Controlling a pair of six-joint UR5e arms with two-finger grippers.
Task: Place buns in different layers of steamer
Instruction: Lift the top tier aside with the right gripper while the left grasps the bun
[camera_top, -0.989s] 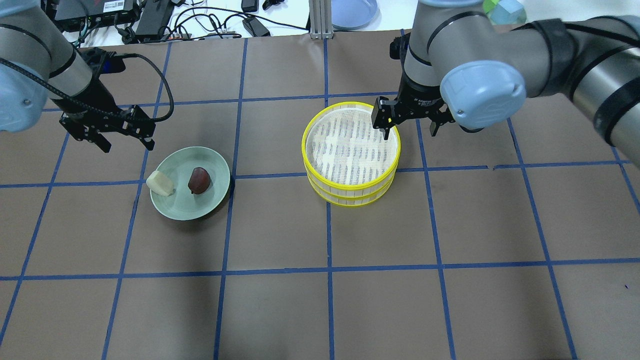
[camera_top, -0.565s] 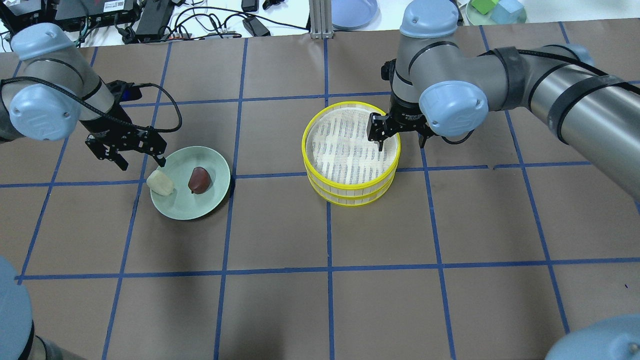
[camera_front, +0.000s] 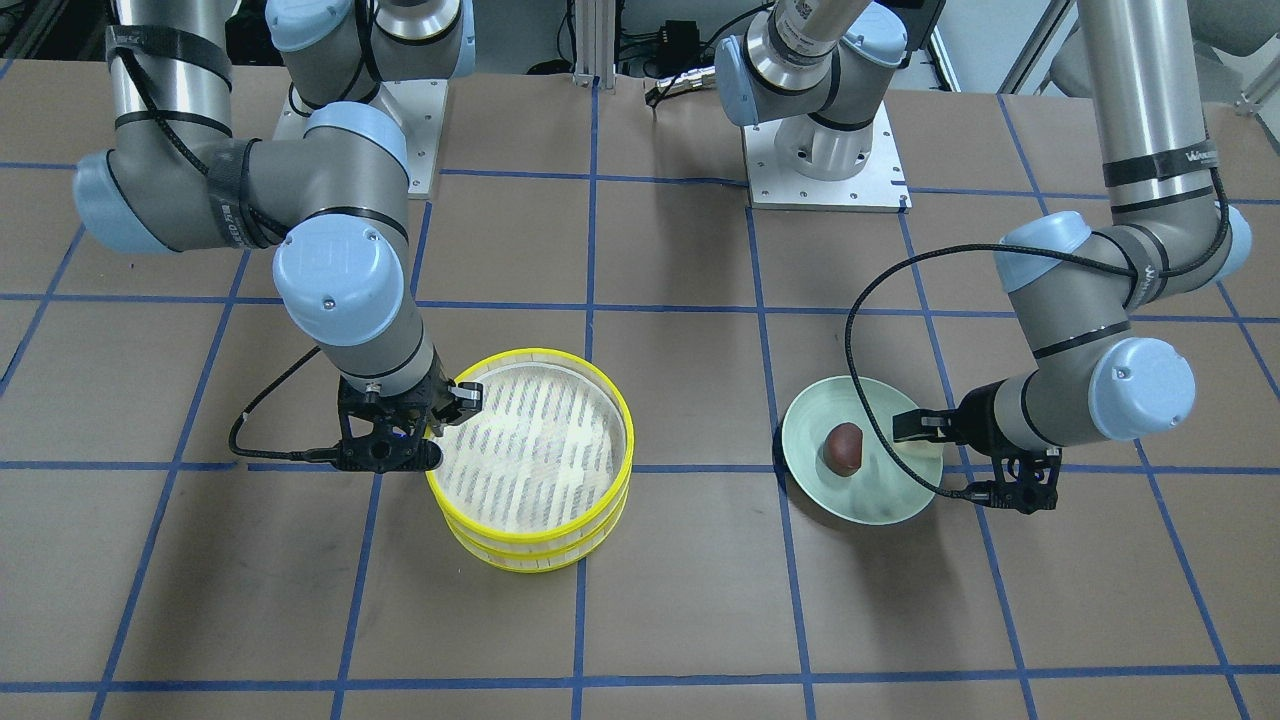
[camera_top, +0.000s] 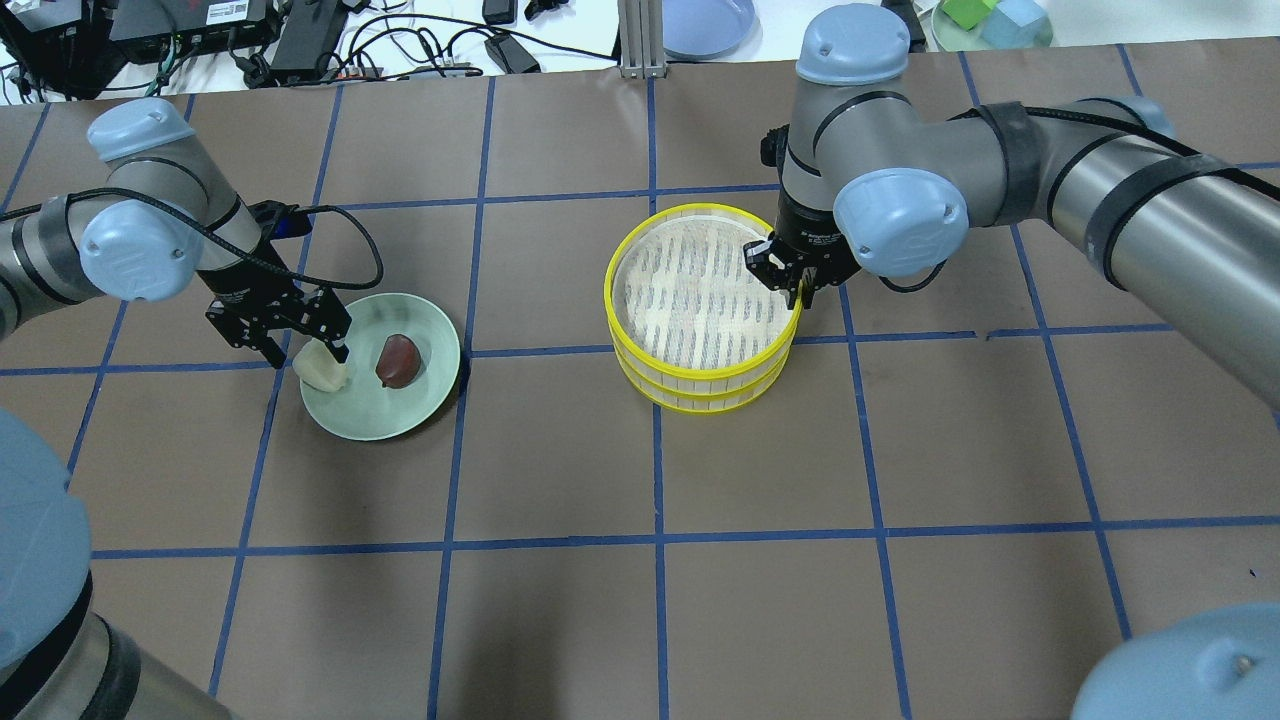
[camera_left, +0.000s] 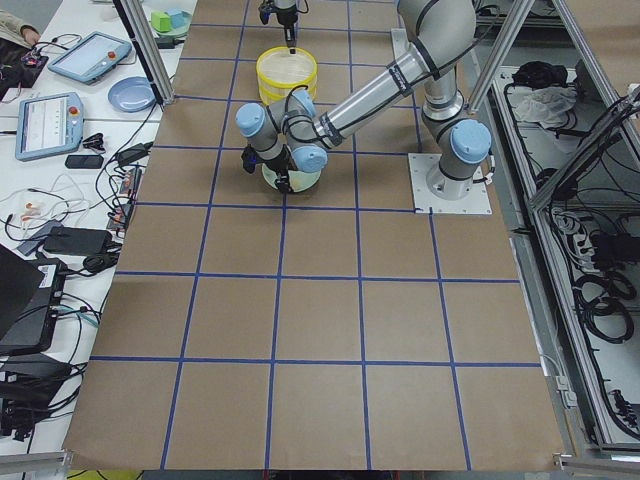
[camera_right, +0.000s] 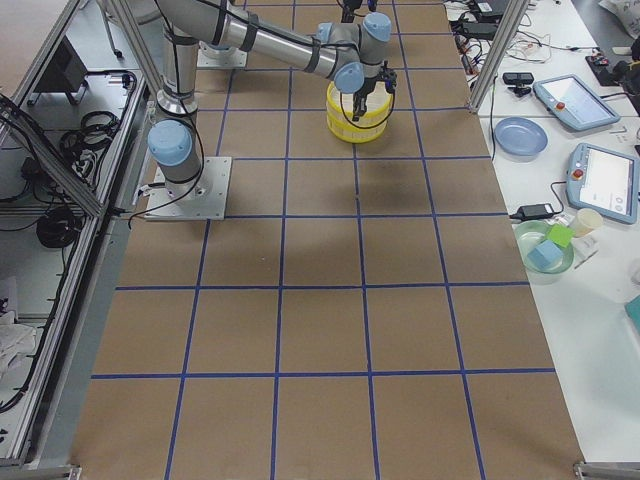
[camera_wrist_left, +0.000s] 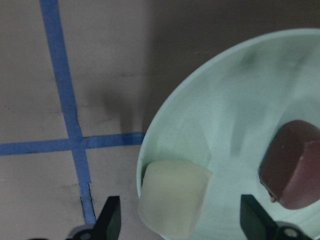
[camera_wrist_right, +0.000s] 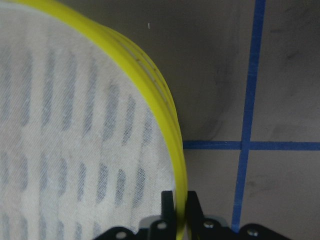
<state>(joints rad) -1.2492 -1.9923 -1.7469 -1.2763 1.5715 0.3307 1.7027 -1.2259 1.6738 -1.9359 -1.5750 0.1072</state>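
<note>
The left gripper grips the cream bun by its rounded body (camera_wrist_left: 175, 197) next, to fill a layer of the steamer.
The steamer (camera_top: 700, 385) is two stacked yellow-rimmed trays at mid-table, with nothing on the top mesh. My right gripper (camera_top: 797, 293) is shut on the top tray's yellow rim at its right side. The right wrist view shows both fingers pinching the rim (camera_wrist_right: 176, 165). The cream-white bun (camera_top: 322, 370) and the reddish-brown bun (camera_top: 398, 360) lie on the mint-green plate (camera_top: 390, 415). My left gripper (camera_top: 308, 355) is open and low over the plate. Its fingers straddle the cream bun (camera_wrist_left: 172, 197) without touching it. The brown bun (camera_wrist_left: 295, 170) lies to the side.
Cables and electronics (camera_top: 300, 40) lie past the table's far edge, with a blue plate (camera_top: 705, 25) and a green dish of blocks (camera_top: 990, 20). Brown paper with blue tape lines covers the table (camera_top: 660, 600).
My left gripper has come down and forward from behind the plate to straddle the cream bun. My right gripper has lowered and shut on the steamer's right rim.
</note>
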